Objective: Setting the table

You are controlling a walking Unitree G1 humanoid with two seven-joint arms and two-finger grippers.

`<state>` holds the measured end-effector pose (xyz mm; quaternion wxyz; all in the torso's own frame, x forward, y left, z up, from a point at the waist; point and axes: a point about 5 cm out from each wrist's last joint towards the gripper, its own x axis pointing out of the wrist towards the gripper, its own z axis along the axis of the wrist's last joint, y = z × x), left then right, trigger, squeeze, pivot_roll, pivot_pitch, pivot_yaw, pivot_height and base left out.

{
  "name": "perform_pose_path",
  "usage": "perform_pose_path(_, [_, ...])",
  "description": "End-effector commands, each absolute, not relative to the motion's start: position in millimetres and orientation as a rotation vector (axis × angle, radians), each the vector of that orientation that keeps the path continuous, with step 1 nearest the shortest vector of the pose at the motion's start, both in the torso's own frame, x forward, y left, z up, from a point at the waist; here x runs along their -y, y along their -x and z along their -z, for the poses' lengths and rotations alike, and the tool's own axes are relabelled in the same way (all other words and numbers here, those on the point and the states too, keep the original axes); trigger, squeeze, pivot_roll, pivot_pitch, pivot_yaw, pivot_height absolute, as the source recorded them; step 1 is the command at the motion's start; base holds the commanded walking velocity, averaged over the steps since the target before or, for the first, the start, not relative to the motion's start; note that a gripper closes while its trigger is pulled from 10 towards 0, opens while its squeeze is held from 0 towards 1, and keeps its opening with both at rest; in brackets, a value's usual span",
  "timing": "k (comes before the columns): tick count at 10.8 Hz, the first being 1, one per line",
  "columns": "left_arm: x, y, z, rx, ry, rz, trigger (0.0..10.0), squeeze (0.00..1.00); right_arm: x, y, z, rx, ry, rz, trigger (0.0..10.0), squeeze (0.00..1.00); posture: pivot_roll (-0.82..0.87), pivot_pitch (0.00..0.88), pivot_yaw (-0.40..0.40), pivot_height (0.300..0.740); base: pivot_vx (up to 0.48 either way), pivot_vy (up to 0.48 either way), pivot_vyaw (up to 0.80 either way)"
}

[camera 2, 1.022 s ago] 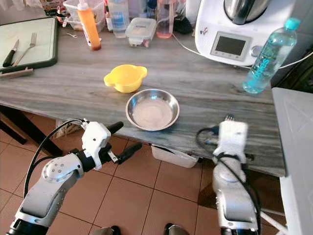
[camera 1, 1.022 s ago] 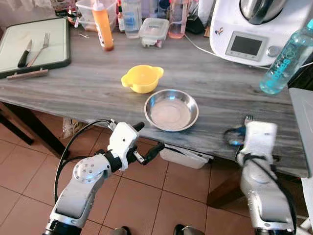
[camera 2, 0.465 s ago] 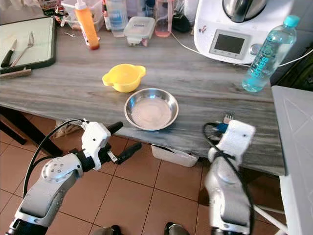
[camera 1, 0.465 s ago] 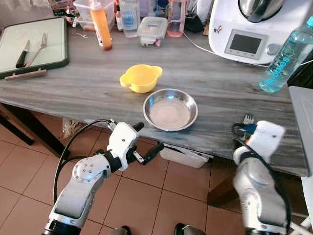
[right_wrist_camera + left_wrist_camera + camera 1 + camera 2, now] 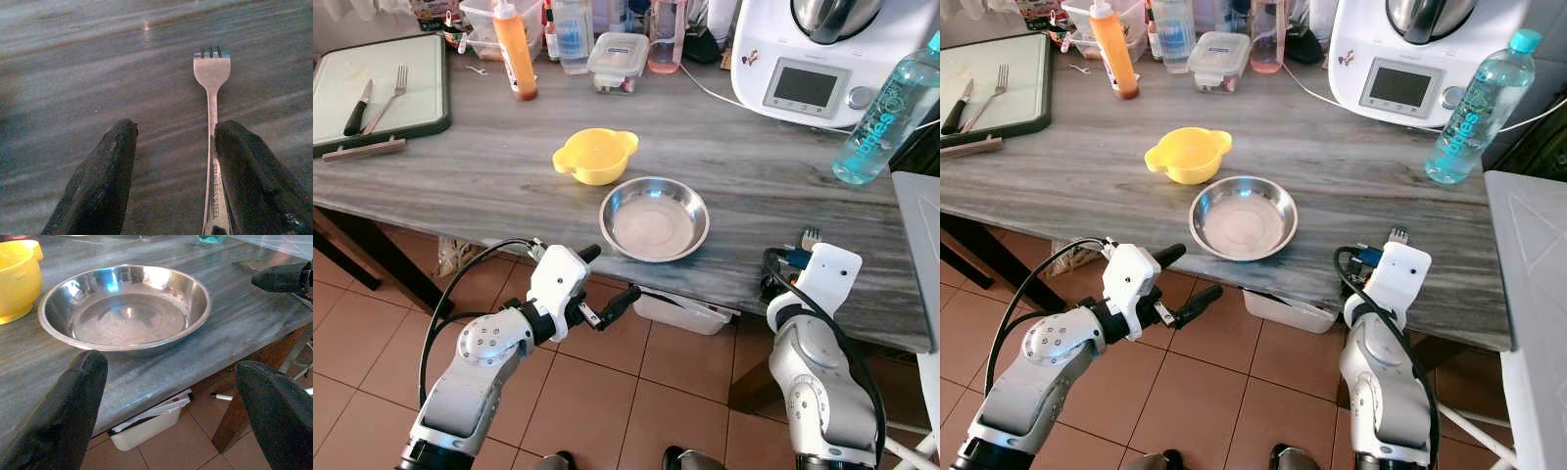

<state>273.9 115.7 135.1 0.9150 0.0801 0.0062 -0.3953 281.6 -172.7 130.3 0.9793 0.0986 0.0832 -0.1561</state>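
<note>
I need to grip the fork's narrow handle (image 5: 212,134) just below the fork's head with my right gripper next, because the tines stick out at the fork's far end.
A round steel plate (image 5: 655,218) sits near the front edge of the grey wooden table (image 5: 460,171), with a yellow bowl (image 5: 596,155) just behind it. To the right of the plate a fork (image 5: 211,73) lies flat on the table, tines (image 5: 810,238) pointing away from me. My right gripper (image 5: 177,128) is open low over the fork's handle, which runs along the inside of one finger (image 5: 249,166). My left gripper (image 5: 612,272) hangs open in front of the table edge, below the plate (image 5: 127,308).
A green-rimmed board (image 5: 382,88) with a knife and a second fork is at the far left. An orange bottle (image 5: 518,54), food boxes, a white kitchen machine (image 5: 813,59) and a blue water bottle (image 5: 886,113) line the back. A white bin (image 5: 680,315) sits under the table.
My right wrist has twisted and drawn back slightly toward the table edge. The fork stays where it lay. The left arm has not moved.
</note>
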Motion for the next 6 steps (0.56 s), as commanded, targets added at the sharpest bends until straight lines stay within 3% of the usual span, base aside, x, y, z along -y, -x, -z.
perform_pose_path(1, [-116,-270,-133,-0.024,-0.175,0.824,10.0,0.00,176,-281,-130,-0.178,-0.207,0.322,10.0,0.00,0.14,0.190,0.003,0.740,0.000,0.000,0.00])
perform_pose_path(6, [-115,-270,-134,-0.027,-0.172,0.830,10.0,0.00,180,-275,-140,-0.138,-0.158,0.329,10.0,0.00,0.13,0.195,0.008,0.740,0.000,0.000,0.00])
